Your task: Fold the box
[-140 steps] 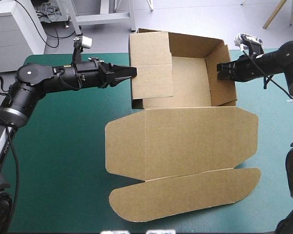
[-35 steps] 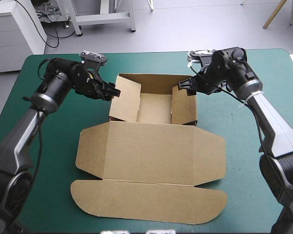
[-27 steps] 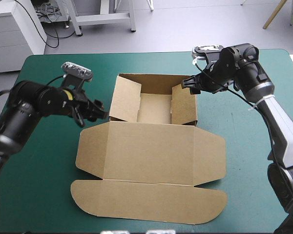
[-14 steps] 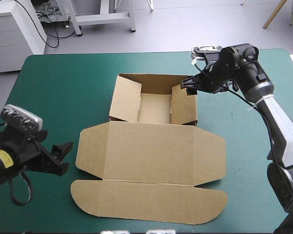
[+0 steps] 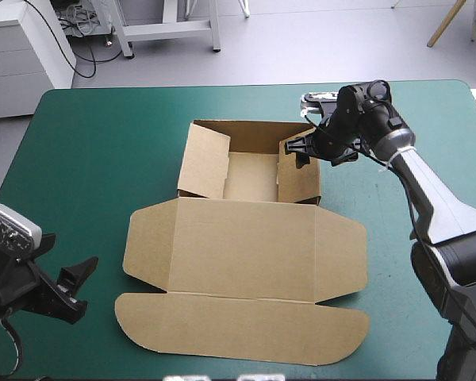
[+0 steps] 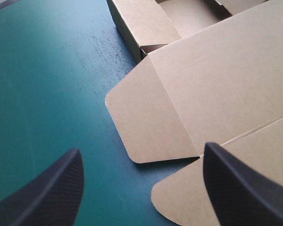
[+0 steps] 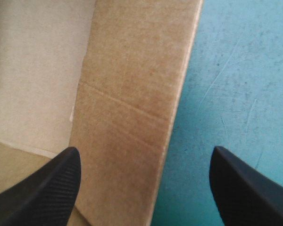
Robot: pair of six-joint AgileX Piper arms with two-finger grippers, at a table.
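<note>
I will next use my right gripper to grab the box's tray by the rim of its upright side (image 5: 319, 187), which leaves the box's lid (image 5: 243, 250) free to fold.
The brown box (image 5: 246, 246) lies mid-table: a tray (image 5: 250, 176) with raised walls at the back, and the lid spread flat toward the front. My right gripper (image 5: 301, 148) hovers open at the top of the tray's right wall (image 5: 301, 181). In the right wrist view that wall (image 7: 132, 94) runs ahead between the fingers of the gripper (image 7: 144, 188), with nothing pinched. My left gripper (image 5: 78, 284) is high over the table's front left corner, open and apart from the box. In its wrist view the gripper (image 6: 141, 188) faces the lid's left flap (image 6: 151, 117).
The teal-green cover (image 5: 95, 159) shows on every side of the box. The lid's rounded front flap (image 5: 246, 325) ends close to the table's front edge. The tray's left wall (image 5: 205, 163) leans inward.
The left arm has drawn back from the tray's left wall to the front left corner. The right gripper has opened wider and shifted a little along the right wall.
</note>
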